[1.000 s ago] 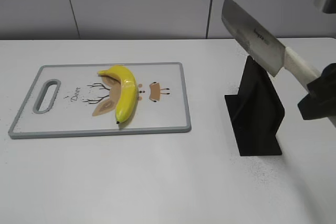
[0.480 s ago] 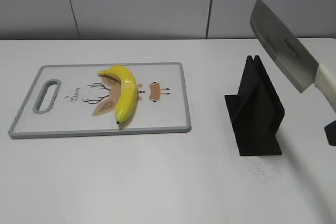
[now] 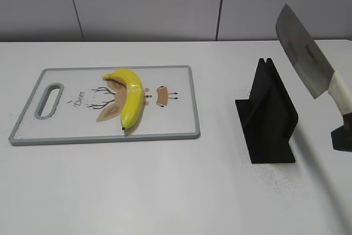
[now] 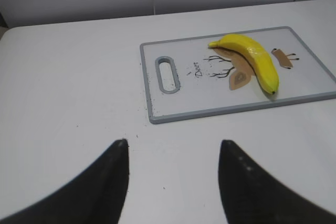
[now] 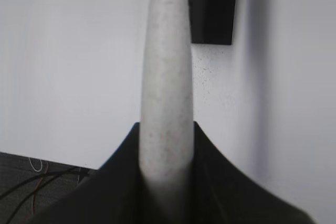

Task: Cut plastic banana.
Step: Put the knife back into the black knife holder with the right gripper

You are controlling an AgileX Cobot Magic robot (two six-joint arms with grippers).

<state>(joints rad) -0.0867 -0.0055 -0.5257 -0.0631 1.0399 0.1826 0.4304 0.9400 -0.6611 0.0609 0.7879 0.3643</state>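
The cleaver's steel blade point(image 3: 302, 50) is raised and still to the right of the black knife stand point(image 3: 270, 72) in the high view. It is too early to let go, so my right gripper should keep holding the cleaver and first lower it about 7 cm and move it about 5 cm across, toward the stand.
A yellow plastic banana point(image 3: 131, 97) lies whole on the grey-rimmed cutting board point(image 3: 176, 127); it also shows in the left wrist view point(image 4: 253, 62). My right gripper point(image 3: 342, 136) is at the right edge, shut on the white handle point(image 5: 166, 77) of a cleaver whose steel blade point(image 3: 303, 52) slants up in the air, right of the black knife stand point(image 3: 268, 115). My left gripper point(image 4: 173, 148) is open and empty, above bare table near the board point(image 4: 157, 116); it is out of the exterior view.
The black knife stand stands on the white table between board and cleaver; its base shows in the right wrist view point(image 5: 211, 9). A grey panelled wall point(image 3: 165, 4) runs behind the table. The table's near edge and cables point(image 5: 31, 182) show below the right gripper.
The right gripper has carried the cleaver through the air past the top of the stand, moving right and then slightly down; the blade now hangs right of the stand. Banana and board have not moved.
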